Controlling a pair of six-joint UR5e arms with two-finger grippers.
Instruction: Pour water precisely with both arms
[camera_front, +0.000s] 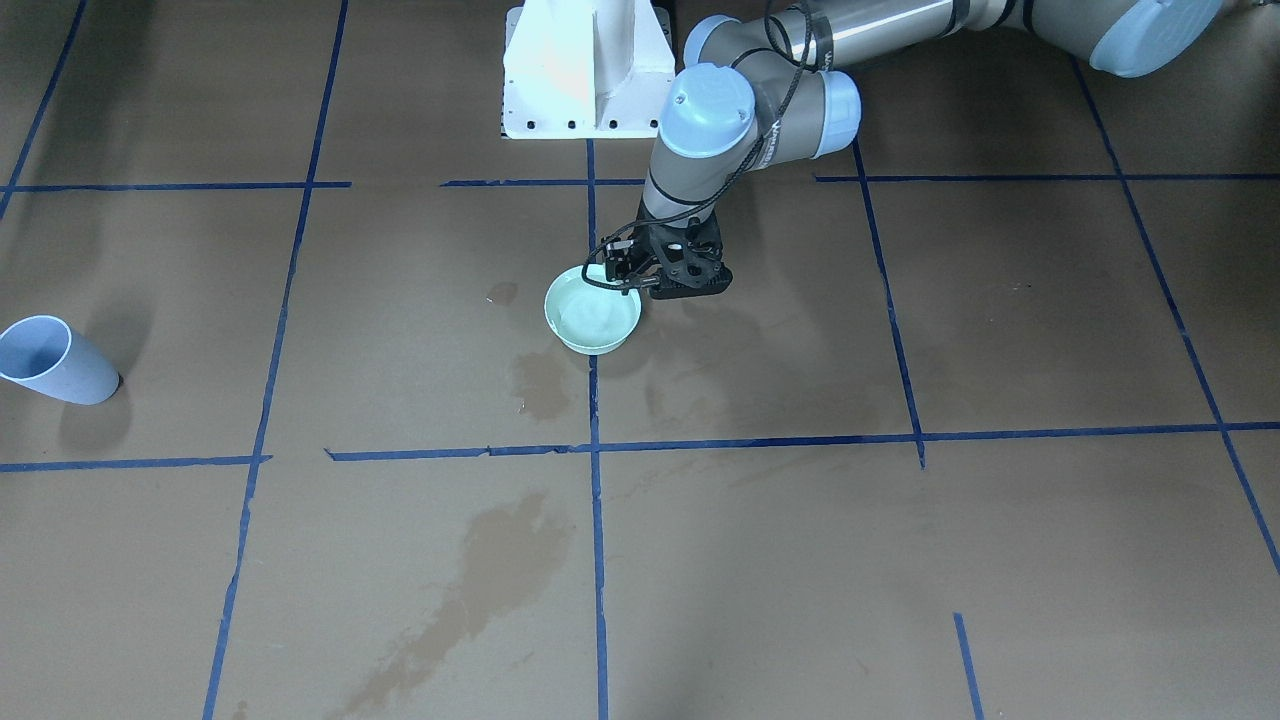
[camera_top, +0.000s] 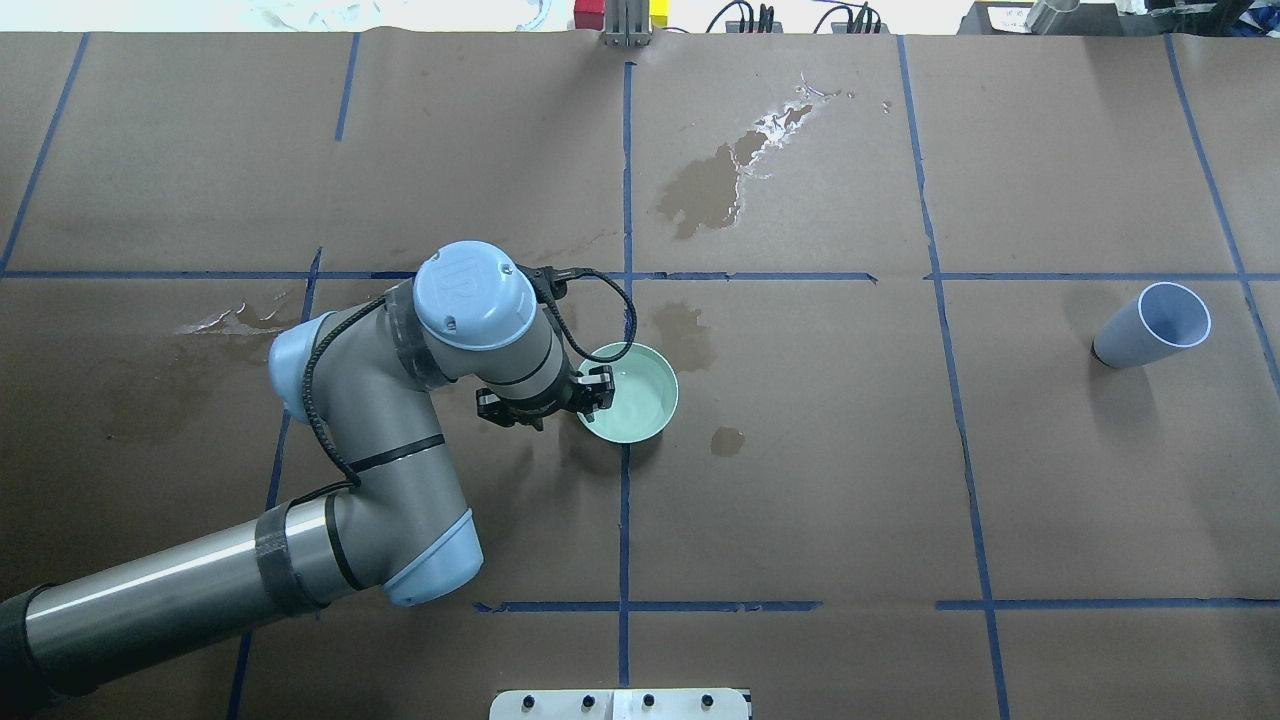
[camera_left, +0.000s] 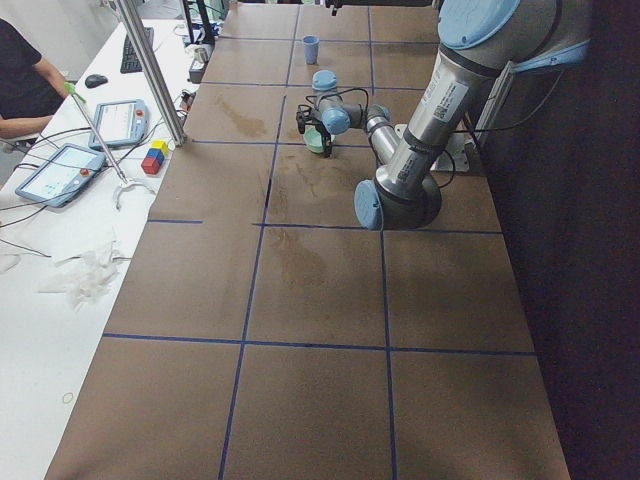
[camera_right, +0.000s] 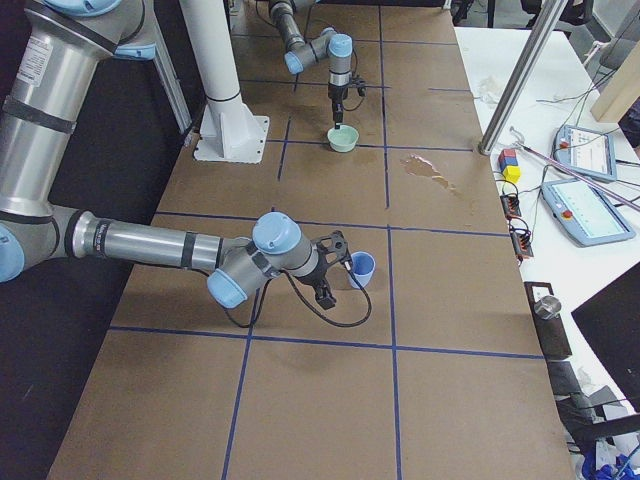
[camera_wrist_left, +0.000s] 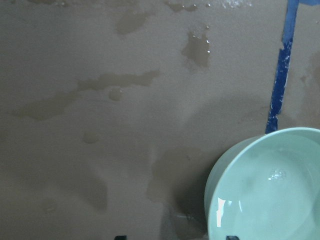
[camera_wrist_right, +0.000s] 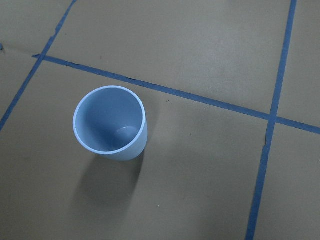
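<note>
The robot's left hand will grab the pale green bowl by its rim (camera_front: 569, 276) next, so that the bowl can be moved farther to the robot's left on the table.
A pale green bowl (camera_front: 592, 312) stands near the table's middle and holds clear water (camera_top: 640, 395) with a glossy surface. My left gripper (camera_top: 592, 388) is low at the bowl's rim on the left side. In the left wrist view its two fingertips (camera_wrist_left: 230, 237) are wide apart at the bottom edge, one on each side of the bowl's (camera_wrist_left: 235, 165) rim, so it is open. A light blue cup (camera_wrist_right: 111, 122) stands upright and empty. My right gripper (camera_right: 335, 262) shows only in the exterior right view, just beside the cup (camera_right: 362, 268); it is open.
Wet stains mark the brown paper: a long one (camera_top: 712, 185) on the far side and smaller ones (camera_top: 727, 440) by the bowl. The white pedestal (camera_front: 585, 70) stands at the robot's edge. Blue tape lines grid the table. Tablets and blocks (camera_right: 510, 165) lie on a side bench.
</note>
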